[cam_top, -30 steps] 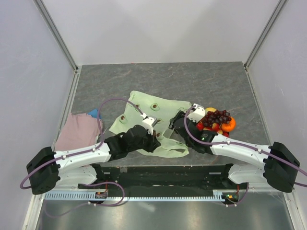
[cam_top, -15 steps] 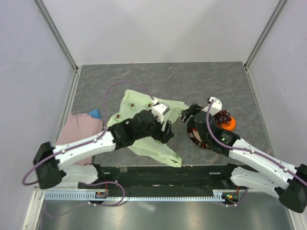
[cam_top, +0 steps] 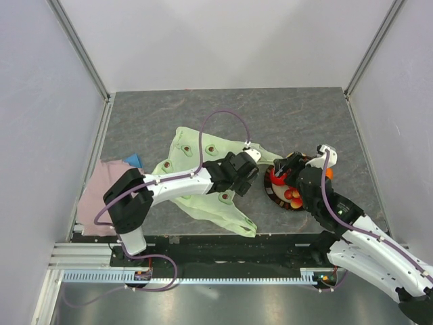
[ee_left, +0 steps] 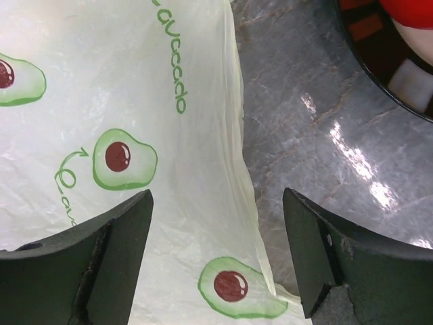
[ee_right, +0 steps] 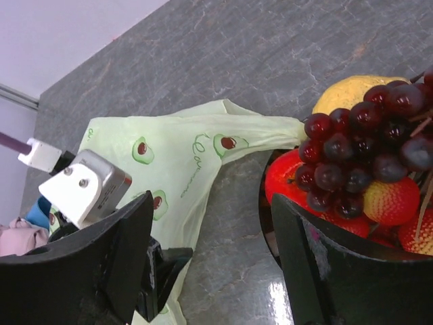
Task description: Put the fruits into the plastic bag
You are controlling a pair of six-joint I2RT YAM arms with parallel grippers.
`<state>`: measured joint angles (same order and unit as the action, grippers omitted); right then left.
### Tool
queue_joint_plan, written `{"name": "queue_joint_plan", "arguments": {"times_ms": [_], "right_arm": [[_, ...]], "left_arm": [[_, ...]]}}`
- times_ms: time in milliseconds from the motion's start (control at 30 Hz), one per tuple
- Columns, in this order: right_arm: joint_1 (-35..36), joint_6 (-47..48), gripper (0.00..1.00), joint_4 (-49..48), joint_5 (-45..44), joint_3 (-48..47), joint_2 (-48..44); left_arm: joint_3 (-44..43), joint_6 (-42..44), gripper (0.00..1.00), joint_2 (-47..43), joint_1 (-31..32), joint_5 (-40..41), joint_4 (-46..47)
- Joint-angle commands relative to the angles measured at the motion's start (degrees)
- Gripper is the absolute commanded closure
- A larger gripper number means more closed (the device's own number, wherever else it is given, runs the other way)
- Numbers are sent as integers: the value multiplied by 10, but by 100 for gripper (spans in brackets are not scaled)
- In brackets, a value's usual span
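My left gripper needs to go down first and then close on the bag's edge. My fingers are above the bag's edge in the left wrist view and would miss it if I closed now.
The plastic bag (cam_top: 193, 177) lies flat on the table, pale green with avocado prints (ee_left: 125, 159). My left gripper (ee_left: 216, 198) hovers open over the bag's right edge, nothing between its fingers; in the top view the left gripper (cam_top: 249, 180) sits between bag and plate. The fruits are heaped on a dark-rimmed plate (cam_top: 270, 196): purple grapes (ee_right: 365, 145), a lemon (ee_right: 348, 91), a red apple (ee_right: 284, 179), small red-yellow fruits (ee_right: 391, 201) and an orange (cam_top: 329, 173). My right gripper (ee_right: 211, 203) is open at the plate's left rim, holding nothing.
A pink cloth (cam_top: 101, 186) lies at the table's left edge with a blue item (cam_top: 133, 160) beside it. White walls enclose the table on three sides. The left gripper's camera housing (ee_right: 84, 186) is close to my right fingers.
The left gripper has opened, let go of the bag and swung right toward the plate. The bag has shifted. The right arm has moved right, over the plate's left side.
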<state>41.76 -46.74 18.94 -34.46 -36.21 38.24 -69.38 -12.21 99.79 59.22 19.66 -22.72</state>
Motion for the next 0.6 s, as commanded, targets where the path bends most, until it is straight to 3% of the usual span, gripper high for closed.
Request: {"name": "queue_joint_plan", "arguments": {"times_ms": [0,167,267,300,400,567], "right_arm": [[-1,-2,21,15,8,8,-6],[-2,-3,22,21,8,7,-10],[-2,-3,21,19,5,6,-11],[-2,-3,21,19,5,4,-9],[-2,10,21,14,13,-1,-5],[-2,65,21,-17,64,-9,-13]], "left_arm": [[-39,34,15,36,-5,30,-7],[-44,36,18,59,-17,3,-14],[-45,40,38,66,-26,-19,-14],[-45,40,57,65,-32,-24,-14],[-46,37,85,49,-47,-44,-17],[-55,32,96,-12,-87,-107,-24]]}}
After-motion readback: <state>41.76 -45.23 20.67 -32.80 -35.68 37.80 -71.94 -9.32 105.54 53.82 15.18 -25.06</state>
